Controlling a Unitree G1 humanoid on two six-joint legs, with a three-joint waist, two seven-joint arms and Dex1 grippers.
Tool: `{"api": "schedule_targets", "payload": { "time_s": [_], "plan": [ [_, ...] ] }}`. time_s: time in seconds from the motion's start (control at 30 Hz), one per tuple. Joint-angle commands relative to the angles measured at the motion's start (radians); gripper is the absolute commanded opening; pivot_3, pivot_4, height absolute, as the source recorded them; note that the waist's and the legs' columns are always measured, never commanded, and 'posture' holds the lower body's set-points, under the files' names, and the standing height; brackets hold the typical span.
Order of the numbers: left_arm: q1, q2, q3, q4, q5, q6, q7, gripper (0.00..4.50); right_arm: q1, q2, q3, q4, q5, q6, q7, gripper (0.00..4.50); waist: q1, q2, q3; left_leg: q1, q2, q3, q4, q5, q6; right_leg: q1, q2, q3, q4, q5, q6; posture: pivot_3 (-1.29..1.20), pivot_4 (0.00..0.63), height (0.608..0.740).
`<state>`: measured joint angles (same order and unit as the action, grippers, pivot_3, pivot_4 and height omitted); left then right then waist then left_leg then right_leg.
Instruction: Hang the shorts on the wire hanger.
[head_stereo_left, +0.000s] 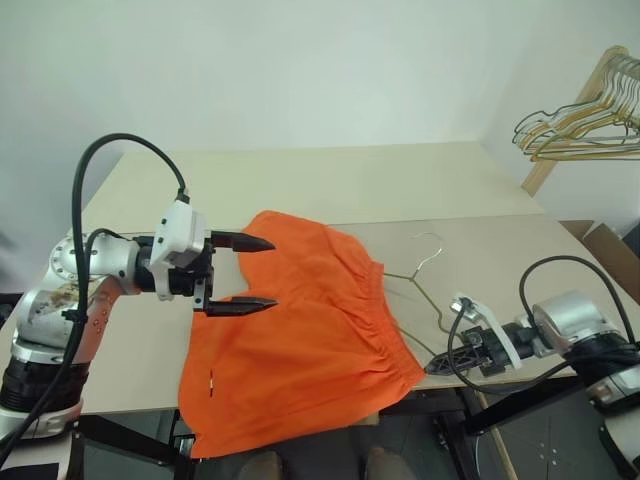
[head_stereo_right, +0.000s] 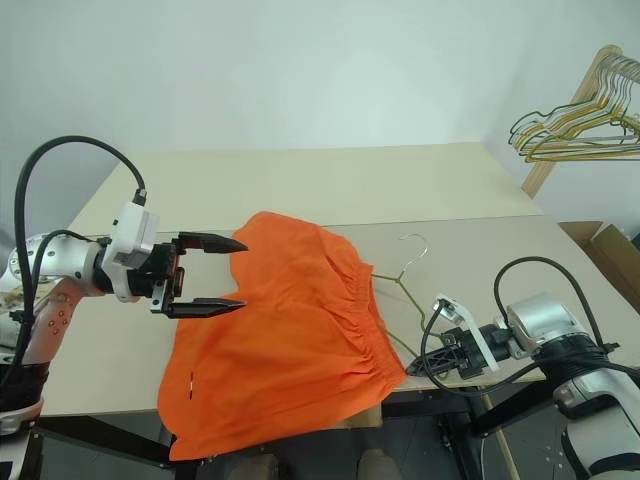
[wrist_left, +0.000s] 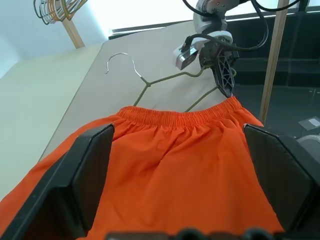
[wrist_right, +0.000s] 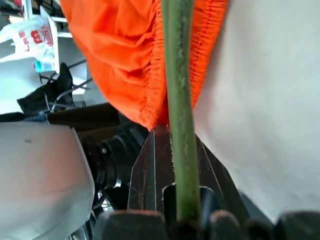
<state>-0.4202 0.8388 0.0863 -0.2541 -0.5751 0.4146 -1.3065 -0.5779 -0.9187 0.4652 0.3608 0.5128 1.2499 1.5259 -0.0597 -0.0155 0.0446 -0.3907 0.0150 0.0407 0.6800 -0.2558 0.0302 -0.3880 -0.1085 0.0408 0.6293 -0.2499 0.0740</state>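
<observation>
The gathered waistband (head_stereo_left: 388, 322) puckers up along its edge while the shorts' near leg droops over the table's front edge. Next, my left gripper grabs the waistband's end (head_stereo_left: 374, 270).
The orange shorts (head_stereo_left: 300, 340) lie spread on the table, their near leg drooping over the front edge and the gathered waistband facing right. Beside the waistband lies the thin wire hanger (head_stereo_left: 415, 285), its hook (head_stereo_left: 430, 240) pointing away from me and part of one arm under the fabric. My left gripper (head_stereo_left: 270, 272) hovers open above the shorts' left half, its fingers (wrist_left: 90, 170) wide apart with nothing between them. My right gripper (head_stereo_left: 432, 367) is shut on the wire hanger's lower bar (wrist_right: 177, 100), right at the waistband's near corner (wrist_right: 125, 60).
The beige table (head_stereo_left: 330, 180) stretches far behind the shorts. A bunch of gold hangers (head_stereo_left: 585, 120) hangs on a wooden rack at the far right. A cardboard box (head_stereo_left: 605, 250) sits past the table's right end.
</observation>
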Motion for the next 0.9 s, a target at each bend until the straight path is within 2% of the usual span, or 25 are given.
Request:
{"api": "schedule_targets", "payload": {
  "time_s": [0.03, 0.2, 0.3, 0.43, 0.53, 0.63, 0.73, 0.9],
  "plan": [
    [-0.012, 0.013, 0.016, -0.012, 0.0, -0.021, 0.007, 4.46, -0.032, 0.026, -0.04, -0.007, 0.028, 0.032, -0.004, 0.0, -0.001, 0.0, 0.0, 0.0, 0.0, 0.0, 0.0, 0.0, 0.0, 0.0, 0.0, 0.0, 0.0, 0.0, 0.0, -0.05, 0.019, 0.74],
    [-0.018, 0.007, 0.012, -0.007, 0.004, -0.023, 0.011, 4.46, -0.067, 0.136, -0.186, 0.028, 0.036, 0.112, -0.185, 0.0, -0.013, 0.0, 0.0, 0.001, 0.0, 0.0, 0.0, 0.0, 0.0, 0.0, 0.0, 0.001, 0.001, 0.0, 0.0, -0.08, 0.015, 0.74],
    [-0.032, 0.001, 0.002, 0.008, 0.011, -0.03, 0.009, 4.46, -0.052, 0.173, -0.274, -0.038, 0.038, 0.139, -0.306, 0.0, -0.008, 0.0, 0.0, 0.0, 0.0, 0.0, 0.0, 0.0, 0.0, 0.0, 0.0, 0.0, 0.0, 0.0, 0.0, -0.1, 0.015, 0.74],
    [-0.066, -0.008, -0.015, 0.049, 0.027, -0.053, -0.01, 4.46, 0.001, 0.138, -0.325, -0.296, 0.034, 0.108, -0.413, 0.0, -0.005, 0.0, 0.0, -0.002, 0.0, 0.0, 0.0, 0.0, 0.0, -0.001, 0.0, 0.0, 0.0, 0.0, 0.0, -0.12, 0.012, 0.74],
    [-0.115, -0.012, -0.031, 0.107, 0.048, -0.086, -0.028, 4.46, 0.015, 0.071, -0.298, -0.48, -0.014, 0.048, -0.475, 0.0, -0.011, 0.0, 0.0, -0.002, 0.0, 0.0, 0.0, 0.0, 0.0, -0.002, 0.0, 0.0, 0.0, 0.0, 0.0, -0.15, 0.007, 0.74],
    [-0.205, -0.017, -0.055, 0.209, 0.087, -0.138, -0.06, 4.46, -0.032, -0.011, -0.232, -0.596, -0.077, -0.026, -0.495, 0.0, -0.022, 0.0, 0.0, -0.002, 0.0, 0.003, 0.0, 0.0, 0.0, -0.002, 0.0, 0.0, 0.0, 0.0, 0.0, -0.19, 0.0, 0.74],
    [-0.338, -0.031, -0.092, 0.363, 0.154, -0.224, -0.097, 4.46, -0.12, -0.05, -0.163, -0.626, -0.128, -0.096, -0.474, 0.0, -0.05, 0.0, 0.0, -0.002, 0.0, 0.007, 0.0, 0.0, 0.0, -0.002, 0.0, -0.001, 0.0, 0.0, 0.0, -0.22, 0.0, 0.74],
    [-0.572, -0.092, -0.179, 0.665, 0.292, -0.424, -0.17, 4.46, -0.274, -0.056, -0.048, -0.618, -0.174, -0.14, -0.408, 0.0, -0.102, 0.0, 0.0, -0.004, 0.0, 0.005, 0.001, 0.0, 0.0, -0.002, 0.0, -0.001, -0.001, 0.0, 0.0, -0.25, 0.0, 0.74]
  ]
}}
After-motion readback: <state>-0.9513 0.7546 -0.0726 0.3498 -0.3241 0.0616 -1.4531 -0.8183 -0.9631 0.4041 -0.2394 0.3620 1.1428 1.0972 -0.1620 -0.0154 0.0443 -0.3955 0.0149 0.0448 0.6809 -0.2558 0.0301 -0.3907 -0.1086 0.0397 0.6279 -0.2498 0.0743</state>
